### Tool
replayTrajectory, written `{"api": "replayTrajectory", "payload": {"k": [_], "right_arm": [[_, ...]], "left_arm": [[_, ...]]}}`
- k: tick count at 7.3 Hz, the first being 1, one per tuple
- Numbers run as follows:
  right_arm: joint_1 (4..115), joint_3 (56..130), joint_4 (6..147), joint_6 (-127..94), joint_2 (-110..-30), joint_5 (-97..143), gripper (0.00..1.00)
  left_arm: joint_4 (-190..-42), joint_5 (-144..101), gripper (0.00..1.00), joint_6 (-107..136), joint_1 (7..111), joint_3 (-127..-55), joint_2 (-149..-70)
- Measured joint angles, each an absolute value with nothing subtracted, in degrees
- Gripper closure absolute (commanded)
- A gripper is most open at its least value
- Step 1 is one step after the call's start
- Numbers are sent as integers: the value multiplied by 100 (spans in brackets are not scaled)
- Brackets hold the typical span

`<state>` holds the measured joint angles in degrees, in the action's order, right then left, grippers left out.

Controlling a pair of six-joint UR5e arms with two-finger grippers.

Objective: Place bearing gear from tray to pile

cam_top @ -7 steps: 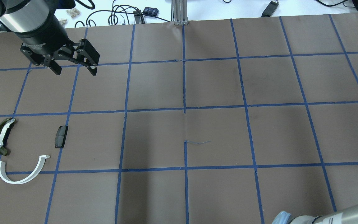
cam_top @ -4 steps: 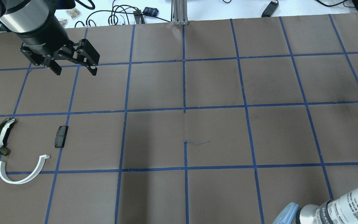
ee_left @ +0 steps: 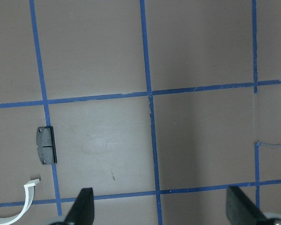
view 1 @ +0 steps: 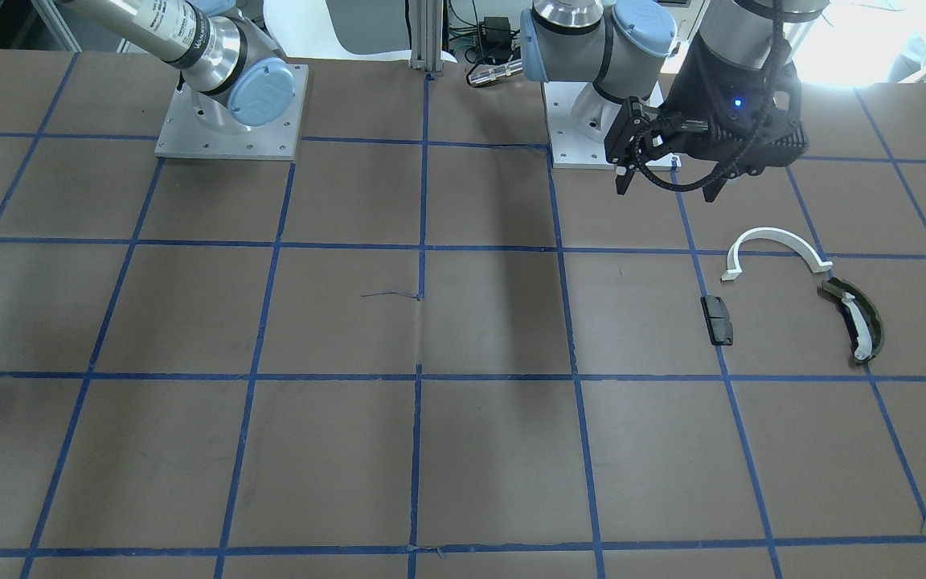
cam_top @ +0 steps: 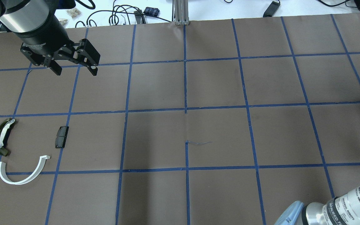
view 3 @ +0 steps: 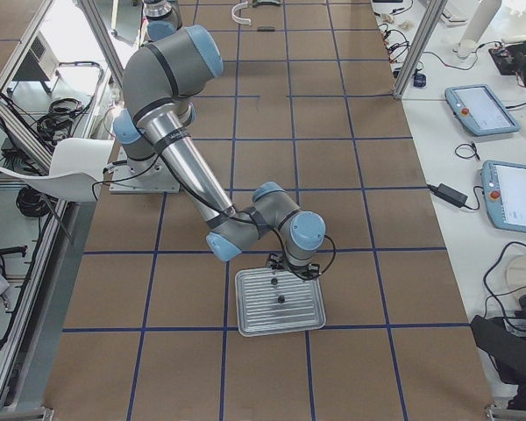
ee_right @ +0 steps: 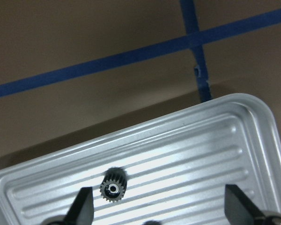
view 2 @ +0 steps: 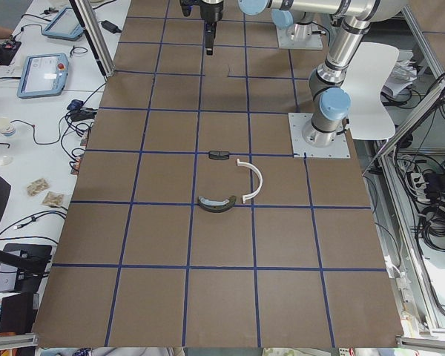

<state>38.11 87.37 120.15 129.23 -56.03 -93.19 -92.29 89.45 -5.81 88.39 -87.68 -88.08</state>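
Observation:
Next, my right gripper grabs the gear by its toothed body (ee_right: 113,184) to move the bearing gear from the tray (ee_right: 201,154) to the pile.
The bearing gear (ee_right: 113,188), small, dark and toothed, lies in the ribbed silver tray (ee_right: 201,154), which also shows in the exterior right view (view 3: 280,307). My right gripper (ee_right: 161,211) hovers open just above the tray, with the gear near its left finger. The pile lies at the table's other end: a white half-ring arc (cam_top: 22,175), a dark olive curved piece (cam_top: 1,137) and a black block (cam_top: 61,137). My left gripper (cam_top: 75,70) hangs open and empty above the table, beyond the pile. The block (ee_left: 46,145) shows below it.
Another small dark part (ee_right: 150,222) shows at the bottom edge of the right wrist view. An aluminium post (cam_top: 180,12) and cables stand at the table's far edge. Blue tape lines grid the brown table (cam_top: 217,137). The arm bases (view 1: 230,121) are on the robot's side.
My right arm's forearm has come further into the overhead view at the bottom right. My left gripper and the pile have not moved.

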Motion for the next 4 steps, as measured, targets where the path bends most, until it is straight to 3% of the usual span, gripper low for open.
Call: {"api": "replayTrajectory", "payload": {"k": [1, 4], "right_arm": [[3736, 8798, 12059, 13068, -5585, -9321, 9], [3546, 9227, 12610, 12596, -5612, -9271, 11]], "left_arm": [[-9229, 8944, 0, -577, 8839, -8766, -8807], [-9229, 8945, 0, -572, 8842, -8759, -8807]]}}
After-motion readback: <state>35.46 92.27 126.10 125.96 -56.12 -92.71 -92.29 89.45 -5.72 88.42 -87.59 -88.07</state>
